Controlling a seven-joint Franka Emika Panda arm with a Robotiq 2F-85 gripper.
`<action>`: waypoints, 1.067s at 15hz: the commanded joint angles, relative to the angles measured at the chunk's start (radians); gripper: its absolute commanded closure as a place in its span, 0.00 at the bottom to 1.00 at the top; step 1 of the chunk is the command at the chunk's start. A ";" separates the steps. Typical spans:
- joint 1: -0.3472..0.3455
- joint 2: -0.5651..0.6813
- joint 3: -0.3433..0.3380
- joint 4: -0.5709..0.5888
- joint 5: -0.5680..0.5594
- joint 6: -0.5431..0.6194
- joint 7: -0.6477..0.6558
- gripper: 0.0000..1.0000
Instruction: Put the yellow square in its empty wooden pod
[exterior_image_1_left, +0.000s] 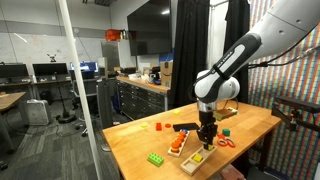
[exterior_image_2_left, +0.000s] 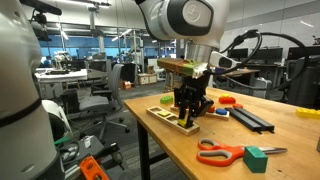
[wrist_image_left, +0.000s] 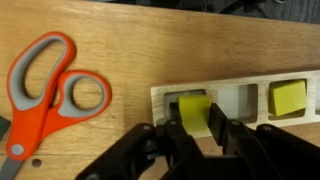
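The yellow square between my gripper's fingers reaches down inside the rim of the end pod by the scissors, so it is now time to release it.
In the wrist view my gripper (wrist_image_left: 194, 128) is shut on a yellow square (wrist_image_left: 194, 113) and holds it over an open pod at the left end of the wooden pod tray (wrist_image_left: 231, 122). Whether the square touches the pod floor I cannot tell. Another yellow piece (wrist_image_left: 288, 97) sits in a pod further right, with an empty pod between them. In both exterior views the gripper (exterior_image_1_left: 206, 139) (exterior_image_2_left: 190, 110) hangs straight down onto the wooden tray (exterior_image_1_left: 196, 158) (exterior_image_2_left: 165, 117) near the table's front edge.
Orange scissors (wrist_image_left: 48, 88) (exterior_image_2_left: 222, 153) lie close beside the tray. A green block (exterior_image_1_left: 157, 158), an orange piece (exterior_image_1_left: 177, 144), a small red piece (exterior_image_1_left: 157, 126) and a black bar (exterior_image_2_left: 251, 118) lie on the wooden table (exterior_image_1_left: 250, 125). A teal block (exterior_image_2_left: 256, 158) lies by the scissors.
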 joint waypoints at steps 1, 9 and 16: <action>0.019 -0.054 -0.016 -0.041 0.018 0.023 0.007 0.79; 0.019 -0.045 -0.015 -0.035 0.015 0.020 0.019 0.14; 0.023 -0.187 0.022 -0.032 -0.058 -0.071 0.124 0.00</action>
